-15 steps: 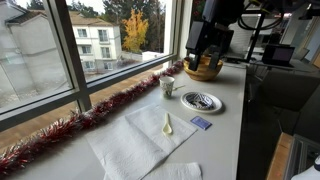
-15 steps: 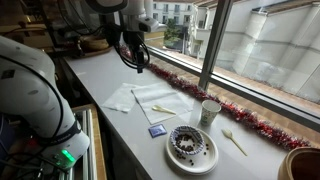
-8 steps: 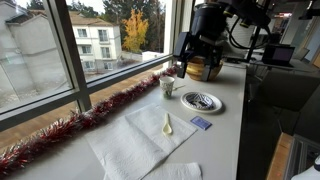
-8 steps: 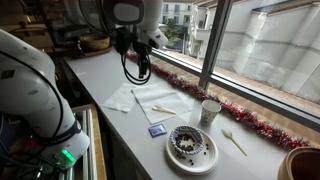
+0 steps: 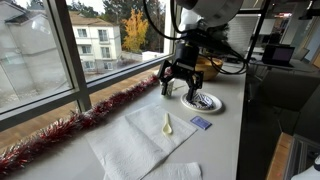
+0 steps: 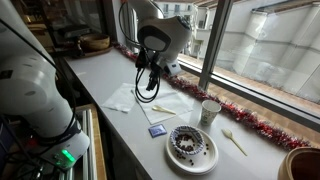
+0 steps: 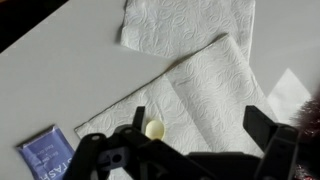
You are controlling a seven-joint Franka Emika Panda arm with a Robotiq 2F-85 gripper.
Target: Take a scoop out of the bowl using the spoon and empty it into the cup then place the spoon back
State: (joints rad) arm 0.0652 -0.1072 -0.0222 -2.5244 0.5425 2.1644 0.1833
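The rounded end of the spoon should stay free to scoop from the bowl and empty into the cup. My gripper needs to grab the pale cream spoon by its handle next.
The pale cream spoon (image 5: pixel 167 123) lies on a white paper towel (image 5: pixel 140 145); it also shows in an exterior view (image 6: pixel 163 109). In the wrist view only its rounded end (image 7: pixel 154 129) shows, beside one finger. My gripper (image 5: pixel 178 84) is open and empty, hovering above the towel near the spoon (image 6: pixel 150 90) (image 7: pixel 200 130). The patterned white bowl (image 5: pixel 203 101) (image 6: pixel 191 146) sits near the table edge. The cup (image 6: pixel 210 112) stands next to it by the window; in an exterior view my gripper mostly hides it.
A blue packet (image 6: pixel 157 130) (image 7: pixel 45 155) lies by the towel. A second paper towel (image 6: pixel 120 98) lies beside the first. Red tinsel (image 5: pixel 60 135) lines the window sill, where another pale utensil (image 6: pixel 234 141) rests. A golden-brown bowl (image 6: pixel 305 165) stands at the table's end.
My arm has swung toward the window, above the paper towel, and come lower, near the spoon. The objects have not moved.
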